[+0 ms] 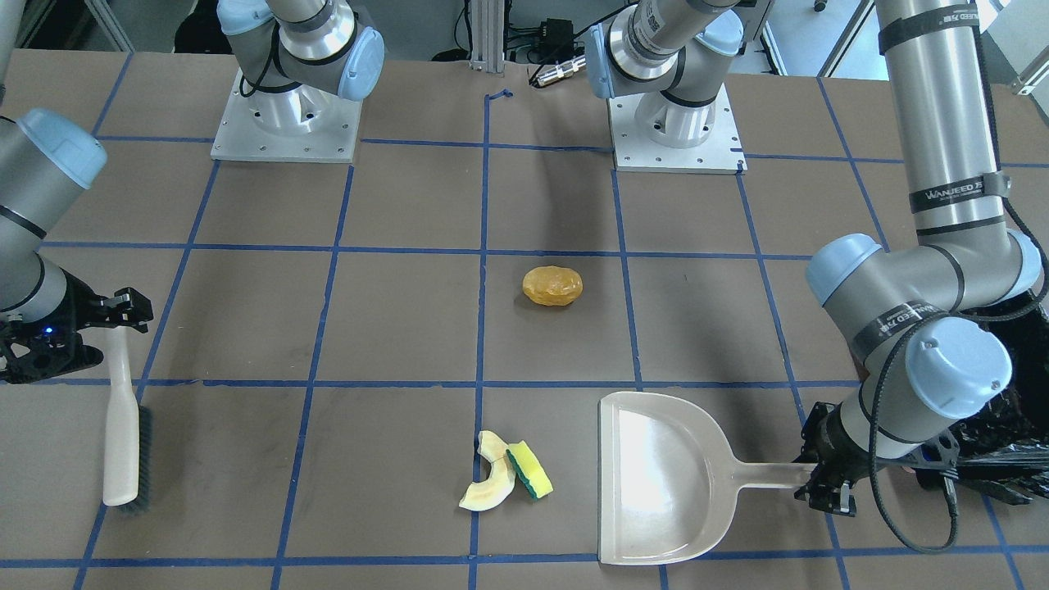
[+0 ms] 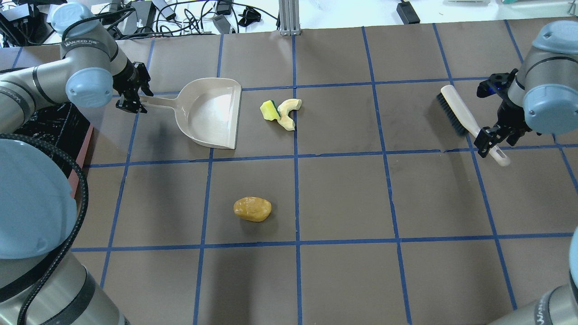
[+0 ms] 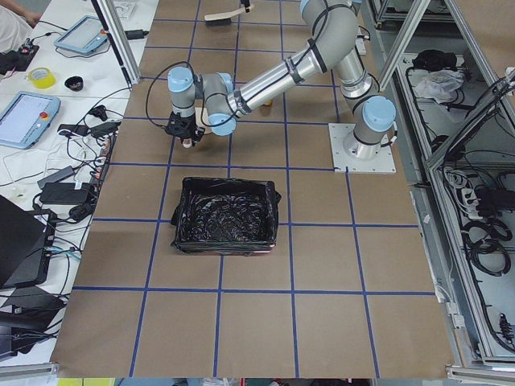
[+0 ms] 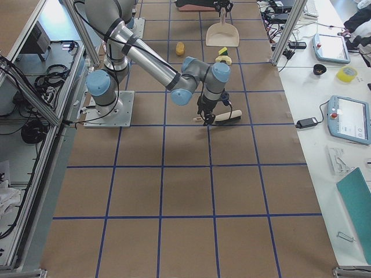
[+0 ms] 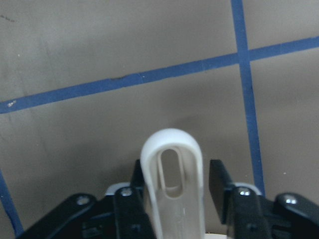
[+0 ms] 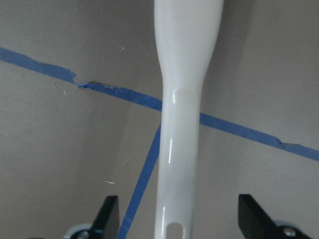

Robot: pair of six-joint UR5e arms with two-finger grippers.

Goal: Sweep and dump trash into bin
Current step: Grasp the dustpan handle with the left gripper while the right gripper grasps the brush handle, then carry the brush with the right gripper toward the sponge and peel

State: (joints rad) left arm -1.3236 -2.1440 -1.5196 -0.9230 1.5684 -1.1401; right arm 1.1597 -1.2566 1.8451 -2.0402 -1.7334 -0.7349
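Observation:
My right gripper should next take the white hand brush by its handle (image 1: 119,356), so it can sweep the trash into the dustpan (image 1: 664,475).
The trash lies on the table: a yellow-orange potato-like lump (image 1: 552,286) (image 2: 252,209) in the middle, and a pale rind slice (image 1: 490,485) (image 2: 289,113) touching a yellow-and-green sponge piece (image 1: 529,472) (image 2: 269,110). The beige dustpan (image 1: 664,475) (image 2: 210,113) lies flat beside them. My left gripper (image 2: 131,97) (image 5: 174,174) straddles its handle end, jaws slightly apart. The beige hand brush (image 1: 123,442) (image 2: 460,113) lies on the table. My right gripper (image 2: 490,142) (image 6: 174,214) is open wide around its handle. The black-lined bin (image 3: 225,215) stands by my left arm.
The bin's black bag also shows at the edge of the front view (image 1: 1012,459) and of the overhead view (image 2: 49,122), close behind the left gripper. Blue tape lines grid the brown table. Both arm bases (image 1: 285,123) stand at the robot's side.

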